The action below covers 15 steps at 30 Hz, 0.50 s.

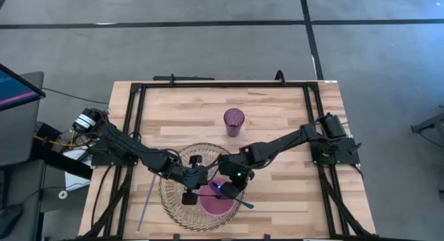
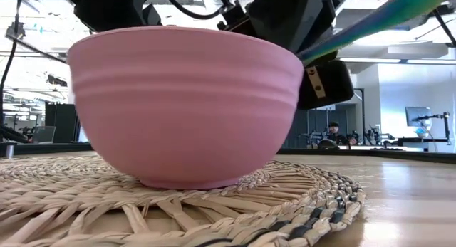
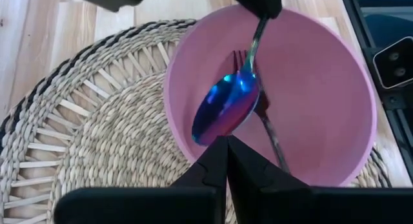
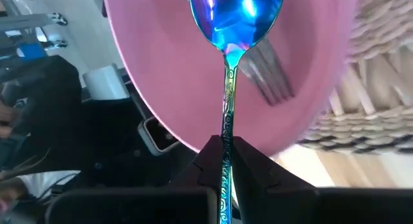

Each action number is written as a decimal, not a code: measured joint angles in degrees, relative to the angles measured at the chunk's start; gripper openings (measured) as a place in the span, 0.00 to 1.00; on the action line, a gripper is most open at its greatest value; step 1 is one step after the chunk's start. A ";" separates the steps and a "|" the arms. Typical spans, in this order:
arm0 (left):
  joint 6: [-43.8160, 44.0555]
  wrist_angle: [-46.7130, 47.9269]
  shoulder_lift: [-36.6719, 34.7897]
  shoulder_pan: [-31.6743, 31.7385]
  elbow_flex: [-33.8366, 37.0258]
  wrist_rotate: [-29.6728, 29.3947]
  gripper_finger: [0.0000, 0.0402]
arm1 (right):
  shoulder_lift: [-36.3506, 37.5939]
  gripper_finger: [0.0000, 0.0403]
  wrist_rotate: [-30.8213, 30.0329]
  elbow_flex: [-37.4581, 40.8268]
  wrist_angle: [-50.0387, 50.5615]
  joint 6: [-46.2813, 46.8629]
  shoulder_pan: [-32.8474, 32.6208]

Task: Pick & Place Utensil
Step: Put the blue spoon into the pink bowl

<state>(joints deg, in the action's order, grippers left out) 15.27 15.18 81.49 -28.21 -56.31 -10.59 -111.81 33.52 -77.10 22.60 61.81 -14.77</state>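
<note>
I need to let go of the spoon with my right gripper: its handle crosses the pink bowl's rim and its head is inside, so the spoon would rest there.
A pink bowl stands on a round woven placemat near the table's near edge. A dark fork lies inside the bowl, tines on its floor. My right gripper hangs over the bowl, shut on an iridescent blue spoon. The spoon's head is low inside the bowl, above the fork. My left gripper is shut and empty, just beside the bowl's rim over the placemat. A purple cup stands upright farther back. My right gripper pinches the spoon's handle between its two fingers, a little behind the head. The handle runs back along the fingers, and its free end sticks out past the gripper. The fingers slant down from above. The spoon is lifted, head lowest, inside the bowl.
A thin purple stick lies on the wood left of the placemat. Black rails frame the table. Bare wood lies right of the placemat and around the cup. In the low view, a person sits far off in the room.
</note>
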 joint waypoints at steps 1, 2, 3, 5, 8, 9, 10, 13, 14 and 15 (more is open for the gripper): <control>-0.01 0.04 0.00 0.00 0.00 -0.03 0.02 | 0.00 0.04 0.64 0.02 -0.01 -0.22 0.13; 0.00 -0.08 0.00 0.00 0.00 -0.05 0.03 | 0.00 0.04 0.98 0.02 -0.25 -0.25 0.26; 0.00 -0.18 0.00 0.00 0.00 -0.06 0.03 | 0.00 0.04 1.00 0.02 -0.42 -0.26 0.29; 0.00 -0.16 0.00 0.00 0.00 -0.05 0.02 | 0.00 0.05 1.02 0.02 -0.59 -0.27 0.52; 0.20 -0.18 0.00 0.02 -0.02 -0.07 0.01 | 0.00 0.07 1.00 0.02 -1.00 -0.28 0.70; 0.20 -0.16 0.00 0.02 -0.04 -0.07 0.01 | 0.00 0.07 1.00 0.02 -0.98 -0.28 0.70; 0.17 -0.16 0.00 0.02 -0.04 -0.07 0.02 | 0.00 0.08 0.98 0.02 -0.98 -0.28 0.70; 0.17 -0.16 0.00 0.00 -0.04 -0.05 0.02 | 0.00 0.09 1.00 0.02 -1.03 -0.28 0.66; 0.17 -0.16 0.00 0.00 -0.04 -0.05 0.02 | -0.01 0.09 1.00 0.02 -1.20 -0.28 0.66; 0.17 -0.16 0.00 0.00 -0.06 -0.05 0.02 | -0.02 0.10 0.98 0.02 -1.48 -0.30 0.66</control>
<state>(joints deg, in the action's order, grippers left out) 15.44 15.03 81.49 -28.21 -56.37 -10.64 -111.83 34.50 -77.08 21.12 61.52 -14.11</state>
